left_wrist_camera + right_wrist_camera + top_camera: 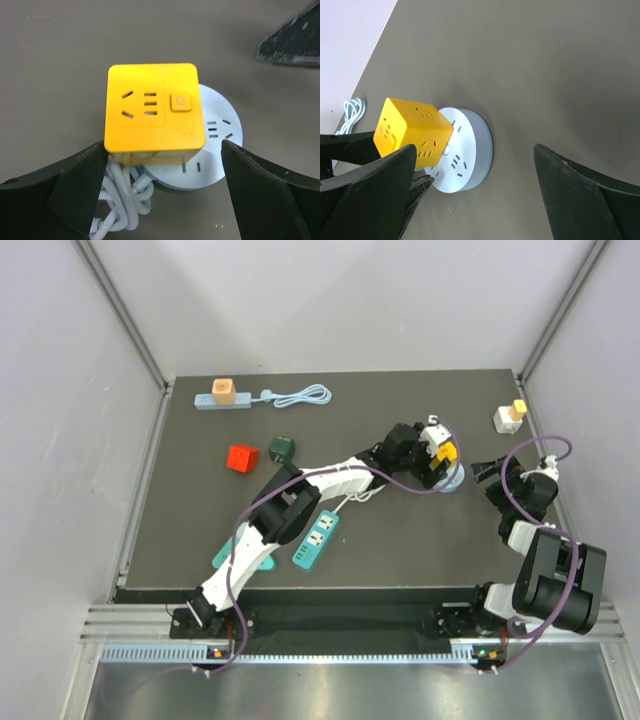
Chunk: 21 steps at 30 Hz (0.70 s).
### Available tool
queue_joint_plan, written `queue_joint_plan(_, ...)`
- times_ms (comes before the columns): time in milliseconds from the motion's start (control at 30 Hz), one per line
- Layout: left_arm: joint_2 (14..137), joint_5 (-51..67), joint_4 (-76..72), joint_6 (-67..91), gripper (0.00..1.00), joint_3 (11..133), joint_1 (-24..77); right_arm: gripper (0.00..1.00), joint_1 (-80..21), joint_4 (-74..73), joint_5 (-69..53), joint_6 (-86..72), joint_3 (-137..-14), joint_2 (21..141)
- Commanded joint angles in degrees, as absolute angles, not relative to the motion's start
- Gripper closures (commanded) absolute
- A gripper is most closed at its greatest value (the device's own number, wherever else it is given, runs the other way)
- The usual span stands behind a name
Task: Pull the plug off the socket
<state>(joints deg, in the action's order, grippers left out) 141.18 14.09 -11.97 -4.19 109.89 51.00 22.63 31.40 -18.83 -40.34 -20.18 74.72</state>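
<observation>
The yellow cube plug needs to be grabbed next by its opposite sides with my left gripper, so that it can be pulled off. The white socket's rim should be left to my right gripper.
A yellow cube plug stands plugged into a round white socket at the right middle of the dark mat. In the left wrist view the cube sits on the socket disc, with a coiled white cable beside it. My left gripper is open, its fingers either side of the cube's near edge. The left finger is close to the cube and the right one is apart from it. My right gripper is open and empty, just right of the socket and the cube.
A blue power strip with an orange cube and its cable lie at the back left. A red cube, a green cube and a teal power strip sit left of centre. A white-orange adapter stands at the back right.
</observation>
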Motion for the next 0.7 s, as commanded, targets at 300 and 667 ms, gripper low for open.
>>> queue_joint_plan(300,145.5,11.4,-17.1,-2.5,0.09,117.0,51.9,0.01,23.2,41.0,-23.5,-43.4,-19.5,80.9)
queue_joint_plan(667,145.1,8.4,-19.1,-0.1,0.81,117.8,51.9,0.02,23.2,42.4,-25.6,-44.0,-20.1,84.3)
